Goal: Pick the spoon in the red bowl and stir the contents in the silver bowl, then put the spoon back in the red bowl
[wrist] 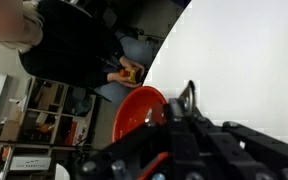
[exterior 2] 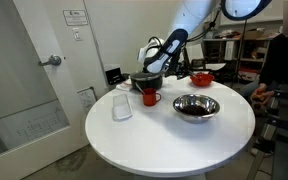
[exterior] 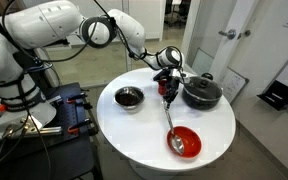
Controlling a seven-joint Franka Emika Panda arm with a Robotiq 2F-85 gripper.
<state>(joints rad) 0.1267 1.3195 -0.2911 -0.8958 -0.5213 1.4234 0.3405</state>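
Observation:
The spoon's head is inside the red bowl and its handle slants over the bowl's rim, so my gripper needs to let go of the spoon.
My gripper (exterior: 168, 92) is shut on the upper end of the spoon (exterior: 172, 120), a long thin silver one. The spoon slants down to the red bowl (exterior: 188, 142), and its oval head lies within the bowl's rim; whether it touches the bottom is unclear. In the wrist view a metal end of the spoon (wrist: 189, 98) sticks out past my dark fingers (wrist: 174, 125), with the red bowl (wrist: 136, 115) just beyond. The silver bowl (exterior: 129, 97) (exterior 2: 196, 106) with dark contents (exterior 2: 195, 108) stands apart from the gripper (exterior 2: 155, 64).
On the round white table (exterior: 134, 135), a black pot (exterior: 201, 93) with a lid stands close beside the gripper. A small red cup (exterior 2: 150, 97) sits in front of the pot, and a clear container (exterior 2: 122, 107) lies near it. A person sits beyond the table (wrist: 124, 65).

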